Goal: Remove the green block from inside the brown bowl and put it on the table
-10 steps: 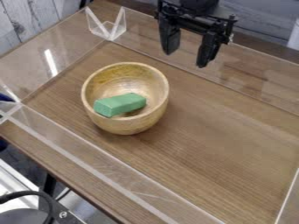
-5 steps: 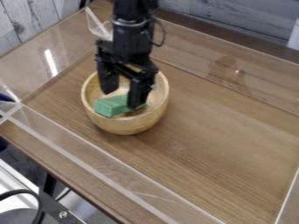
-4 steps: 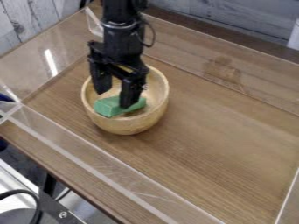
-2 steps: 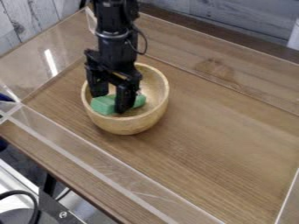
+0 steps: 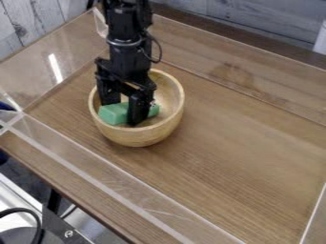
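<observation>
The gripper grabs the green block point(image 5: 117, 115) by its opposite sides next. That gets it out of the brown bowl point(image 5: 163, 129).
The brown bowl point(image 5: 163, 129) sits on the table point(image 5: 230, 162) toward its left side. Inside it lies the green block point(image 5: 117, 115), partly covered by the arm. My black gripper point(image 5: 129, 111) reaches straight down into the bowl with its fingers point(image 5: 111, 96) spread, one on each side of the block. The jaws stand open and the block rests on the bowl's bottom, not lifted. Whether the fingertips touch the block I cannot tell.
Clear acrylic walls point(image 5: 76, 162) run along the table's edges, with a corner piece point(image 5: 114, 27) at the back left. Bare wood-grain surface stretches to the right and front of the bowl.
The gripper has come from the back right to above the bowl and lowered into it, straddling the green block. The jaws stayed open. The block has not moved.
</observation>
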